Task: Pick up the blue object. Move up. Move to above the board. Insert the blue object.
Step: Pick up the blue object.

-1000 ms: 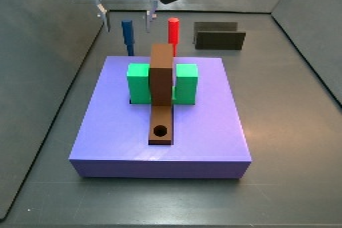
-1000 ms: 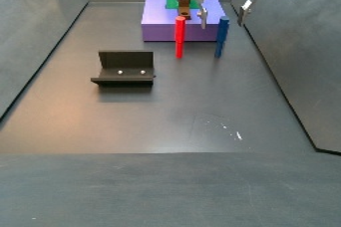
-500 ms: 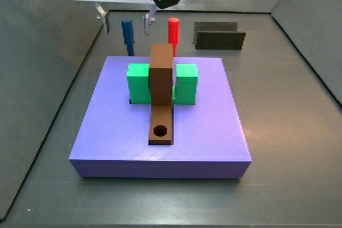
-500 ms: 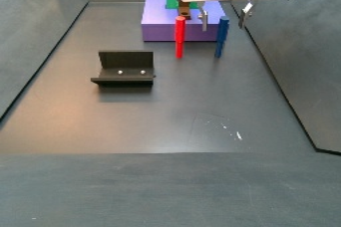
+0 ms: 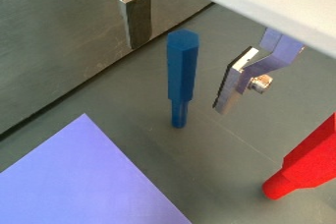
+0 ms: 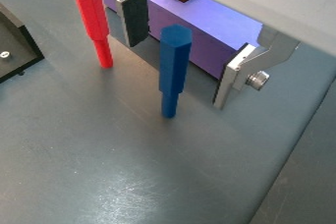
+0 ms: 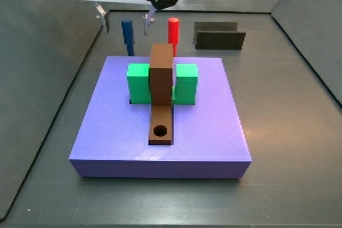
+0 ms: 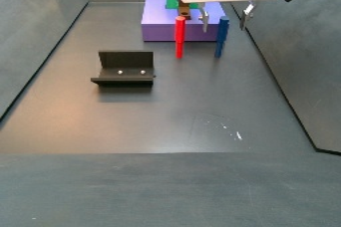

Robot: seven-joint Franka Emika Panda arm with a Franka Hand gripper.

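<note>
Next, my gripper grabs the blue peg by its thick upper part (image 7: 127, 27) (image 5: 183, 53), which leaves its narrow tip free to enter the board's round hole.
The blue object (image 5: 182, 76) is a dark blue peg standing upright on the grey floor beside the lavender slab; it shows in both wrist views (image 6: 172, 71) and both side views (image 7: 127, 38) (image 8: 222, 34). My gripper (image 5: 182, 71) (image 6: 180, 71) is open, with one finger on each side of the peg's upper part and not touching it. In the side views the gripper (image 7: 126, 17) (image 8: 224, 14) hangs just over the peg's top. The board (image 7: 162, 82) is a brown plank with a round hole (image 7: 162, 131), passing through a green block (image 7: 185, 82).
A red peg (image 7: 174, 27) (image 6: 92, 22) (image 5: 308, 159) (image 8: 180, 37) stands close beside the blue one. The lavender slab (image 7: 201, 137) (image 6: 217, 31) carries the board. A dark grey box (image 7: 219, 38) sits behind. The fixture (image 8: 124, 68) stands on the open floor.
The wrist has shifted very slightly over the blue peg. The pegs, the board and the slab have not moved, and the gripper stays open.
</note>
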